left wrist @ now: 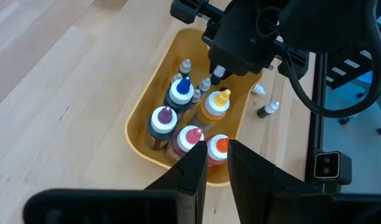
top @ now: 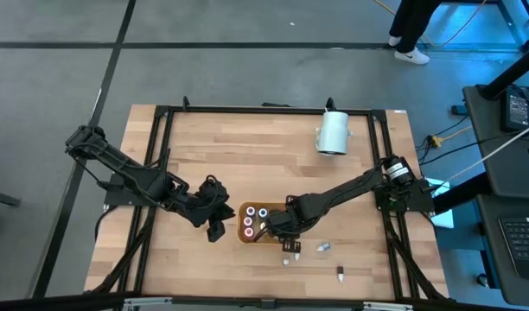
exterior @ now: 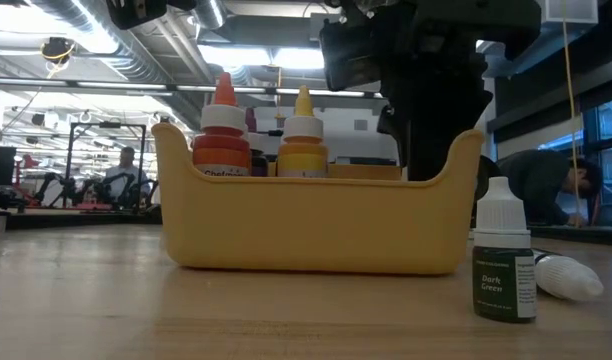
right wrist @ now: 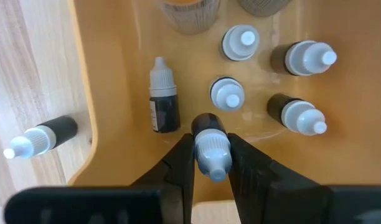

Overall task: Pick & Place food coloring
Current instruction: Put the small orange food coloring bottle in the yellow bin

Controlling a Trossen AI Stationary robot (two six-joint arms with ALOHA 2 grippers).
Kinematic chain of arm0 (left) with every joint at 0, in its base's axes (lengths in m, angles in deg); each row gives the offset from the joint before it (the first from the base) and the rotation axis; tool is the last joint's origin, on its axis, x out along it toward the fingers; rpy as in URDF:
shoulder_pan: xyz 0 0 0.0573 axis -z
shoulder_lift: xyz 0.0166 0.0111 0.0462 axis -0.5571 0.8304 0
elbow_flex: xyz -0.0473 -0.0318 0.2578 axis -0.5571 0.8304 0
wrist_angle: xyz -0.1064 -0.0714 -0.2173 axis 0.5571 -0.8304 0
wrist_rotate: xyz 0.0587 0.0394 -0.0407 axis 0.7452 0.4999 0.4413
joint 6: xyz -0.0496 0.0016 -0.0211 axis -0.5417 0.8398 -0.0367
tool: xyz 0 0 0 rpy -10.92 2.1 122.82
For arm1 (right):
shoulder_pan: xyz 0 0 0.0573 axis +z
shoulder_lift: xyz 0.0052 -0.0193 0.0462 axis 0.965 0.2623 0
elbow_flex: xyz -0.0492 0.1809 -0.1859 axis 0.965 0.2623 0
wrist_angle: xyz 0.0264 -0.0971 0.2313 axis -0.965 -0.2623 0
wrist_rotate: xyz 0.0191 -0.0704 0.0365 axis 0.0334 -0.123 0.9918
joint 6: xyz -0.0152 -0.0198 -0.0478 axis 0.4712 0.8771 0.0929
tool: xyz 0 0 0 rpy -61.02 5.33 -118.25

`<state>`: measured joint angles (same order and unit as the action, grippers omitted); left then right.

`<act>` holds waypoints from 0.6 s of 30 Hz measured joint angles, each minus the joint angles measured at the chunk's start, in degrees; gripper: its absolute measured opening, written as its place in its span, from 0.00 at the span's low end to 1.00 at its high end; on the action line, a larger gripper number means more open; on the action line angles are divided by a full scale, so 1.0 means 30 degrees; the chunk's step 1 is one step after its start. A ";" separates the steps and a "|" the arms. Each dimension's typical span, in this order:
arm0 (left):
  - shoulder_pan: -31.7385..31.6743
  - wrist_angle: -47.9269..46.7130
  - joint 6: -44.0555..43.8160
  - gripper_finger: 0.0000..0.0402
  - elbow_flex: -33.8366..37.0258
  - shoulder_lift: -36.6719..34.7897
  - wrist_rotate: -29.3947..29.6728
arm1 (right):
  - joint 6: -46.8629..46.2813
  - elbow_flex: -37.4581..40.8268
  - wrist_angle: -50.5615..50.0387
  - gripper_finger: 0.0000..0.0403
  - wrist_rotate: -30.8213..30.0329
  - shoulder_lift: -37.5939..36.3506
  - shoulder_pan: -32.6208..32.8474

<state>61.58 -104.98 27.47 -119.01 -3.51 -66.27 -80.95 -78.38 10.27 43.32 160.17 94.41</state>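
Note:
The small dropper bottle's base (right wrist: 206, 121) sits low inside the orange tray among the standing bottles, so it is time for my right gripper to let go now.
The orange tray (top: 247, 235) stands at the table's near middle and holds several food coloring bottles (left wrist: 178, 93), large and small. My right gripper (right wrist: 210, 163) reaches down into the tray (right wrist: 116, 62), shut on a small dark dropper bottle (right wrist: 209, 140) with a pale cap. Around it several small bottles (right wrist: 228, 94) stand upright on the tray floor, and one (right wrist: 162, 96) lies on its side. My left gripper (left wrist: 216, 163) hovers part open above the table just left of the tray, touching nothing. My right gripper pinches the small bottle by its pale cap (right wrist: 212, 147) between its two fingers, coming from above and pointing down. The bottle's dark body (right wrist: 206, 122) points toward the tray floor. Whether it rests on the floor or hangs clear, I cannot tell.
Loose bottles are on the table right of the tray: a dark green one (exterior: 504, 260) stands upright and another (exterior: 571, 278) lies beside it. A third (top: 340, 275) lies near the front edge. A large white cylinder (top: 332, 134) sits at the far right.

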 joint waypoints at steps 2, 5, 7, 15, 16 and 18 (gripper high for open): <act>0.0000 0.0000 0.0000 0.15 0.0007 0.0000 0.0000 | -0.0070 0.0000 0.0000 0.20 0.0007 0.0000 0.0000; 0.0000 0.0000 0.0000 0.15 0.0005 0.0000 -0.0007 | -0.0081 0.0000 0.0007 0.21 0.0000 0.0000 0.0000; 0.0000 0.0000 0.0000 0.15 0.0003 0.0000 -0.0007 | -0.0143 0.0000 0.0007 0.21 0.0002 0.0000 0.0000; 0.0000 0.0000 0.0000 0.15 0.0005 0.0000 -0.0015 | -0.0092 0.0000 0.0007 0.29 0.0007 0.0000 0.0000; 0.0000 0.0000 0.0000 0.15 0.0001 0.0000 -0.0015 | -0.0092 0.0000 0.0011 0.29 0.0007 0.0000 0.0000; 0.0000 0.0000 0.0000 0.15 0.0004 0.0000 -0.0015 | -0.0092 0.0000 0.0007 0.30 0.0007 0.0000 0.0000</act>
<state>61.58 -104.98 27.47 -119.00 -3.51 -66.31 -81.22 -78.38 10.29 43.34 160.17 94.41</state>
